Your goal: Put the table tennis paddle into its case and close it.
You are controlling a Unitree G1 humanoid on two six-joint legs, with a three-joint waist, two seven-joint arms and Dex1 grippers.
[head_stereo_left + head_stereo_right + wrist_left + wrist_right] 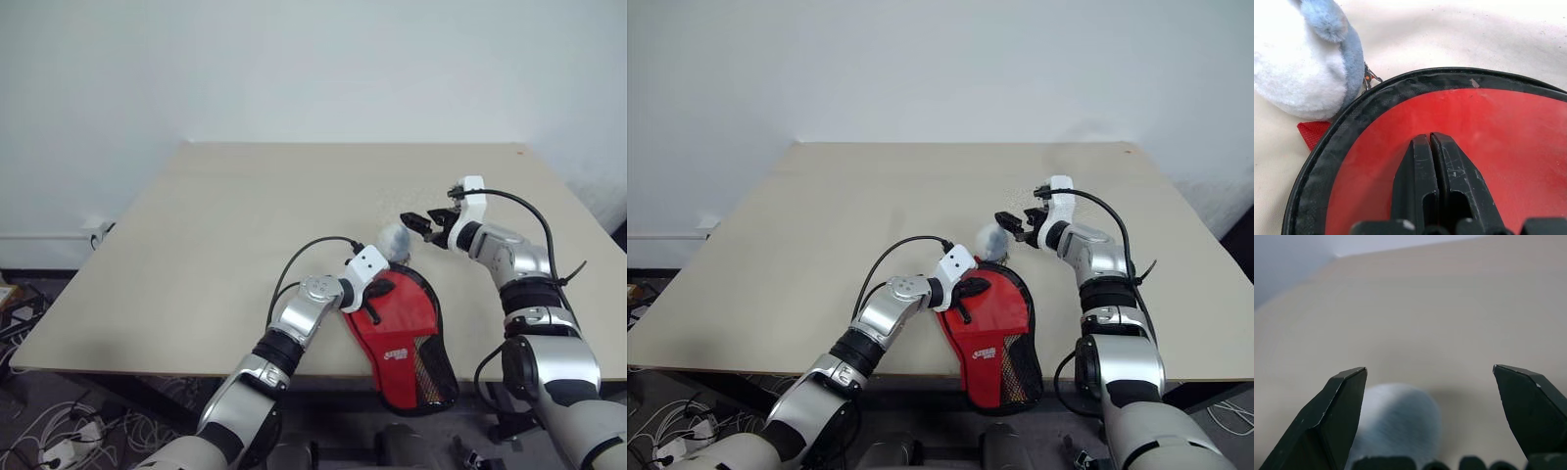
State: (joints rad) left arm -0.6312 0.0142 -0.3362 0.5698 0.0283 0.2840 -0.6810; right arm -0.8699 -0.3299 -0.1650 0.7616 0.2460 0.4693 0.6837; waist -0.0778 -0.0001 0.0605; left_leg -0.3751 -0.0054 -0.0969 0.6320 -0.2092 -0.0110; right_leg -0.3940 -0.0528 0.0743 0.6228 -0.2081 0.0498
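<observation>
The right gripper grabs the zipper's fluffy ball pull (393,242) by its round body next, to zip the case (407,333) closed.
The red case (407,333) with black trim lies flat near the table's front edge, its mesh end hanging over the edge. My left gripper (377,292) is shut, its fingertips (1422,147) pressed together on the case's red face (1498,127). A fluffy white and blue ball (394,238) hangs from a small clip (1369,78) at the case's far rim. My right gripper (423,220) hovers open just above and behind that ball (1396,421), with nothing between its fingers. The table tennis paddle is hidden.
The beige table (245,225) stretches wide to the left and back of the case. A white wall stands behind it. Cables and a power strip (59,450) lie on the floor at the left.
</observation>
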